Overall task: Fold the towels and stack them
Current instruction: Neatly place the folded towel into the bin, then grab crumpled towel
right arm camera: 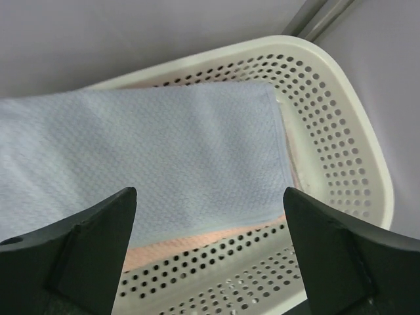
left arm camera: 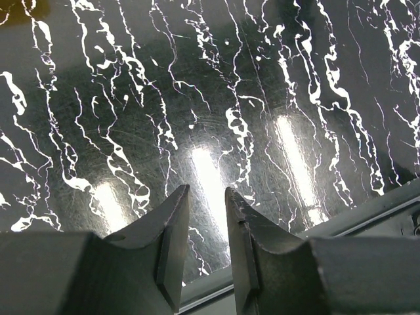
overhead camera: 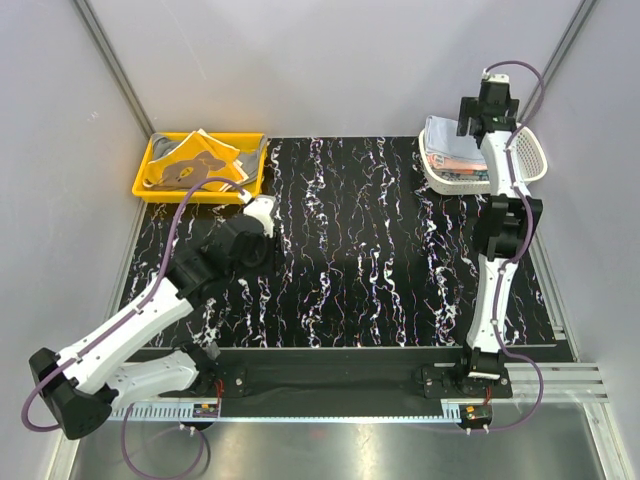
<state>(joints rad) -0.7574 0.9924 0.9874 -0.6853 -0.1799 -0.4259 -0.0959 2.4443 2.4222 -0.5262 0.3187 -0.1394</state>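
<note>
The top orange towel is on the yellow tray. My left gripper needs to pick it up near a corner next, so the rest stays free to spread for folding.
A folded light blue towel (right arm camera: 151, 144) lies on top of a stack in the white lattice basket (right arm camera: 335, 131), with an orange-pink towel edge (right arm camera: 190, 237) showing under it. The stack also shows in the top view (overhead camera: 450, 140). My right gripper (right arm camera: 210, 197) hangs just above this stack (overhead camera: 480, 125), open wide and empty. Orange (overhead camera: 208, 150) and grey (overhead camera: 178, 172) towels lie crumpled in the yellow tray (overhead camera: 150, 185). My left gripper (left arm camera: 207, 193) hovers over the bare table near the tray (overhead camera: 255, 238). Its jaws stand a narrow gap apart with nothing between them.
The black marbled table (overhead camera: 350, 260) lies between tray and basket (overhead camera: 535, 160). Grey walls enclose the back and sides. A metal rail (left arm camera: 367, 213) runs along the table's edge under my left gripper.
</note>
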